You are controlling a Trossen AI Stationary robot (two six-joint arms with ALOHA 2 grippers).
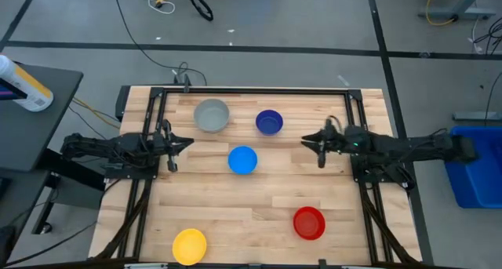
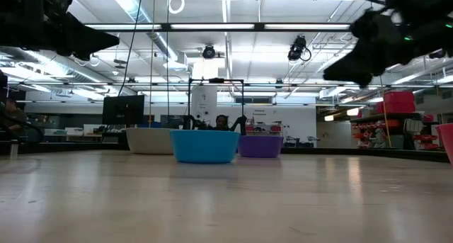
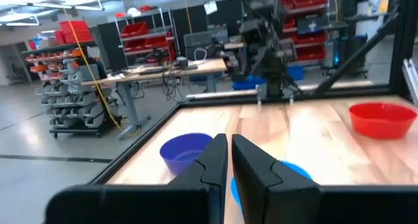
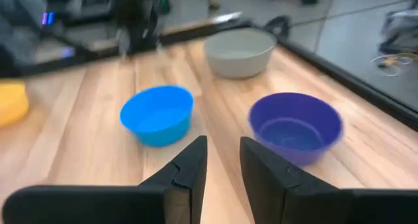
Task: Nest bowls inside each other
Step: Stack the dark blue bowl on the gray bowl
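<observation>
The dark blue bowl needs to be grabbed next by its rim point(image 1: 281, 121) point(image 4: 295, 98) with my right gripper, so that it can be nested inside the grey bowl.
Five bowls stand apart, each upright on its base on the wooden table point(image 1: 259, 198): grey point(image 1: 212, 115) and dark blue point(image 1: 269, 121) at the far side, light blue point(image 1: 242, 160) in the middle, red point(image 1: 309, 223) near right, yellow point(image 1: 189, 246) near left. My left gripper point(image 1: 188, 141) hovers shut at the table's left side, pointing level toward the light blue bowl point(image 3: 294, 172). My right gripper point(image 1: 306, 141) hovers at the right side, slightly open, empty, aimed between the light blue bowl point(image 4: 158, 114) and the dark blue bowl point(image 4: 296, 126).
A black frame rail point(image 1: 259, 89) runs round the table's far and side edges. A side table with a white and yellow bottle point(image 1: 23, 85) stands to the left, and a blue bin point(image 1: 474, 167) to the right. Bare wood lies between the bowls.
</observation>
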